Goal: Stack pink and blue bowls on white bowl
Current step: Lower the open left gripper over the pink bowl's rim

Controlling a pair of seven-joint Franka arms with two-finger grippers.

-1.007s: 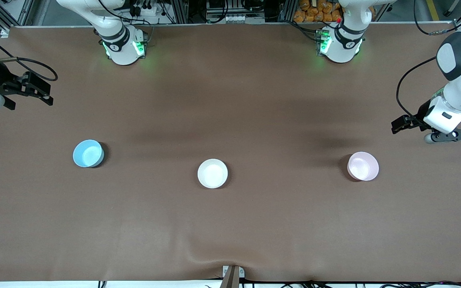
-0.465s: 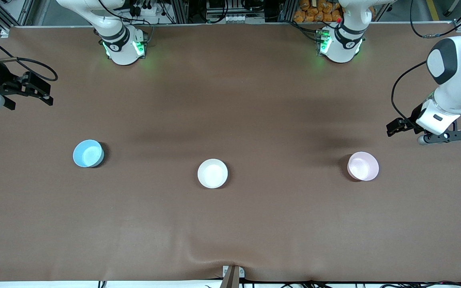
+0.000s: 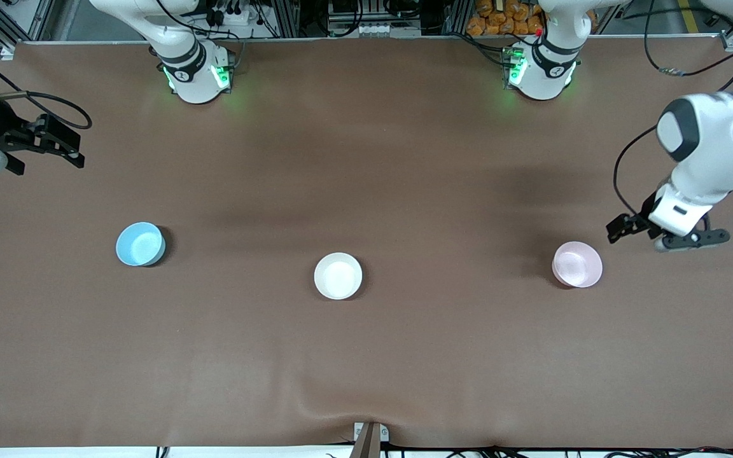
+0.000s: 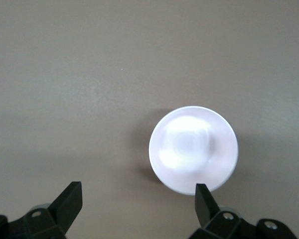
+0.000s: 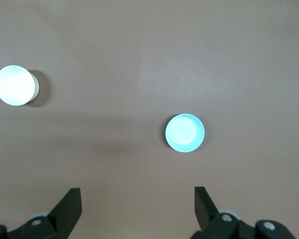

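My left gripper is to grab the pink bowl by its rim [image 3: 598, 252] next, so that the pink bowl can be stacked on the white bowl [image 3: 338, 275].
Three bowls stand apart in a row across the table. The pale pink bowl [image 3: 577, 264] is toward the left arm's end, the white bowl [image 3: 338, 275] is in the middle, and the light blue bowl [image 3: 140, 243] is toward the right arm's end. My left gripper [image 3: 621, 228] hangs open over bare table just beside the pink bowl. In the left wrist view the pink bowl [image 4: 193, 149] lies ahead of the open left gripper [image 4: 138, 191], by one fingertip. My right gripper [image 3: 64, 143] waits open at the table's end, with the blue bowl [image 5: 185, 133] and white bowl [image 5: 15, 85] ahead of it [image 5: 137, 194].
The brown table cover [image 3: 366, 356] has a small wrinkle at its near edge by a clamp [image 3: 369, 436]. The two arm bases [image 3: 198, 73] [image 3: 541, 67] stand along the edge farthest from the front camera.
My left arm has swung in and come toward the pink bowl, its gripper still open. The right arm and all three bowls have not moved.
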